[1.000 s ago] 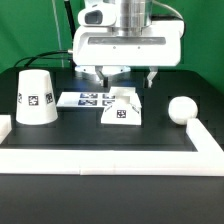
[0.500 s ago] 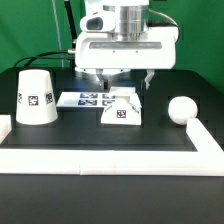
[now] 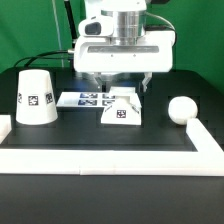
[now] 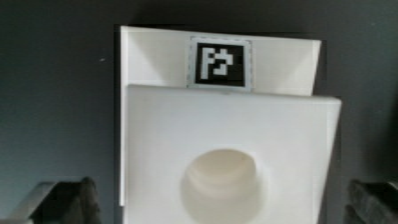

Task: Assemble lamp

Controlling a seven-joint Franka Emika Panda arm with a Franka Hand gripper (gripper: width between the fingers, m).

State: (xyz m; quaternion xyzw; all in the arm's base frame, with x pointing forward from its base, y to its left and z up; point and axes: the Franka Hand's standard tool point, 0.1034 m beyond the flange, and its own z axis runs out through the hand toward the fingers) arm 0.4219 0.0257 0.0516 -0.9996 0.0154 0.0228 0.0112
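Next, my gripper grabs the block's opposite sides, to keep the white base block's round socket (image 4: 224, 172) free for the ball bulb.
The small angular white base block (image 3: 122, 108) with a square tag sits on the black table near the middle. In the wrist view the base block (image 4: 222, 120) fills the picture, showing its tag and a round socket. My gripper (image 3: 124, 81) hangs open just above and behind the block, one finger on each side and not touching it. The fingertips (image 4: 54, 200) show as dark shapes flanking the block. The cone shade (image 3: 35, 97) stands at the exterior view's left. The ball bulb (image 3: 181, 109) lies at the exterior view's right.
The marker board (image 3: 85, 99) lies flat between the shade and the base block. A raised white border (image 3: 110, 158) runs along the table's front and sides. The big white robot body stands behind the block.
The gripper has come down slightly toward the base block. The lamp pieces have not moved.
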